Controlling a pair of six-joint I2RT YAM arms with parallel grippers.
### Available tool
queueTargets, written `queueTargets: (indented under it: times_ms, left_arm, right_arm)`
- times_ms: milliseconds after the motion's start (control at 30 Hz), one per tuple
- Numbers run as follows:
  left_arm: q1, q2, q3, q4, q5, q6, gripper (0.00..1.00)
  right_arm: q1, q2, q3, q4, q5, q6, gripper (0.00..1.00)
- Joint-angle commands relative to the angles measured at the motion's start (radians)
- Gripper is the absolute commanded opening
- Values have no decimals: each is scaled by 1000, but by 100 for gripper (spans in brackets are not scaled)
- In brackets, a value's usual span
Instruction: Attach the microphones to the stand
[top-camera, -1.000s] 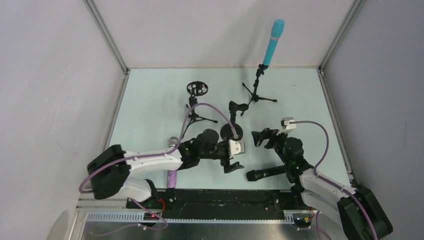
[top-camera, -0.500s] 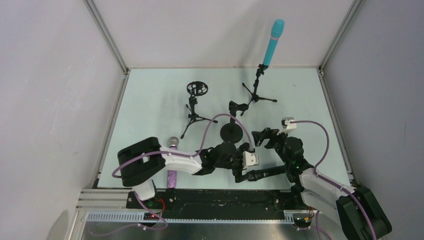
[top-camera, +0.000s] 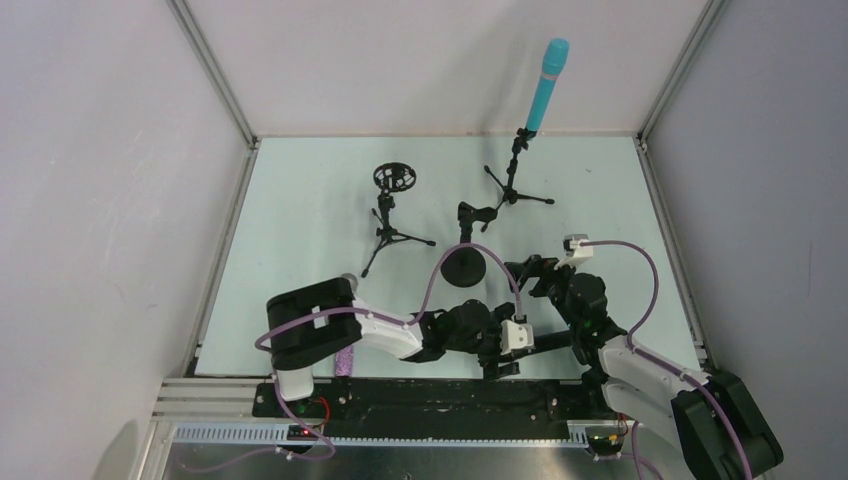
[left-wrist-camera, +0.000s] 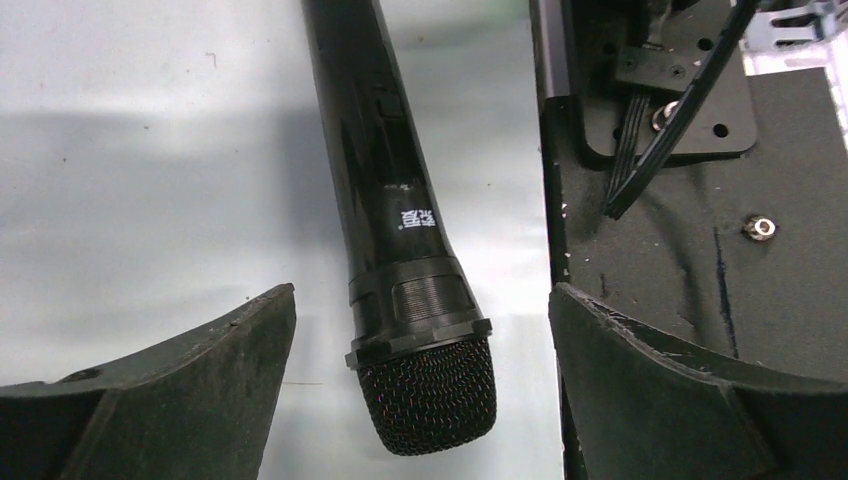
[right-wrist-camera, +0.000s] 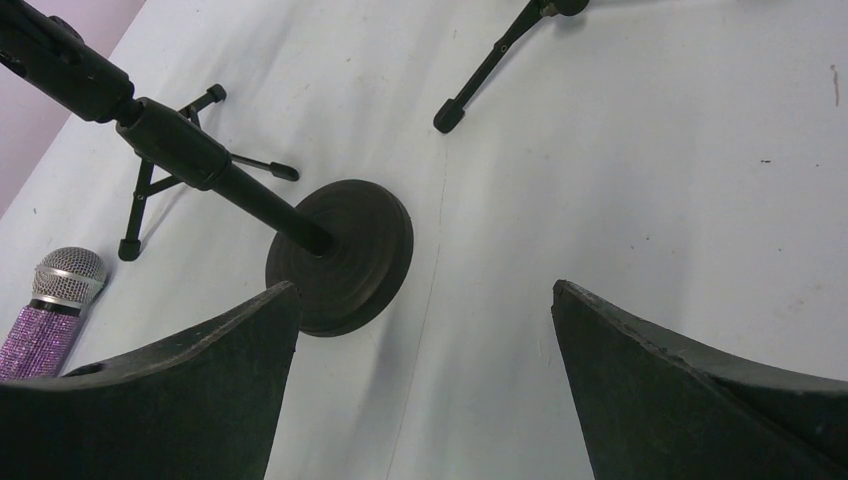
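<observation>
The white table shows between both spread fingers of the left gripper and the black microphone (top-camera: 548, 342), so the microphone would stay lying there if the left gripper went up now.
A black microphone (left-wrist-camera: 385, 170) lies flat on the table near the front edge, its mesh head (left-wrist-camera: 430, 395) between the fingers of my open left gripper (left-wrist-camera: 422, 290), which does not touch it. From above, the left gripper (top-camera: 499, 358) hangs over that microphone's (top-camera: 548, 342) head end. The cyan-blue microphone (top-camera: 546, 85) stands clipped in the far tripod stand (top-camera: 513, 185). Partly hidden under my left arm, the purple glitter microphone (right-wrist-camera: 45, 305) lies at the front left. My right gripper (right-wrist-camera: 425, 290) is open and holds nothing, close to the round-base stand (right-wrist-camera: 340, 255).
A small tripod with a ring mount (top-camera: 393, 180) stands at the back left. The round-base stand's clip (top-camera: 472, 212) is bare. My right arm's black mounting plate (left-wrist-camera: 680, 250) lies right beside the black microphone. The enclosure walls close in the table on three sides.
My left arm has swung right and toward the near edge, from the round-base stand to the black microphone's head. The right arm has not moved.
</observation>
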Motion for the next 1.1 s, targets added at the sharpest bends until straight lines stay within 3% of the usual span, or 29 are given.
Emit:
queueTargets:
  times_ms: [0,200,333,600,700,733,800,1067]
  left_arm:
    - [-12,19,21,55,-76,-8,98]
    - [-15,43,10,55,-128,-7,90]
    - [-14,51,0,55,-138,6,76]
    - [-15,41,-14,55,-141,23,33]
    - [-13,28,-22,55,-145,23,24]
    - [-13,21,-23,55,-145,20,11]
    - [-5,2,-32,55,-150,7,1]
    - [36,-148,-117,54,-170,40,0]
  right_arm:
    - [-6,5,39,26,15,8,100]
    - [-6,3,40,21,19,8,100]
    - [-7,1,41,20,23,7,100]
    - [-8,-1,41,16,24,7,100]
    - [-8,-1,43,12,23,8,100]
    - [-8,-4,44,12,22,8,100]
    - [-8,-8,43,14,22,12,100]
    - [-8,-19,45,9,16,15,100]
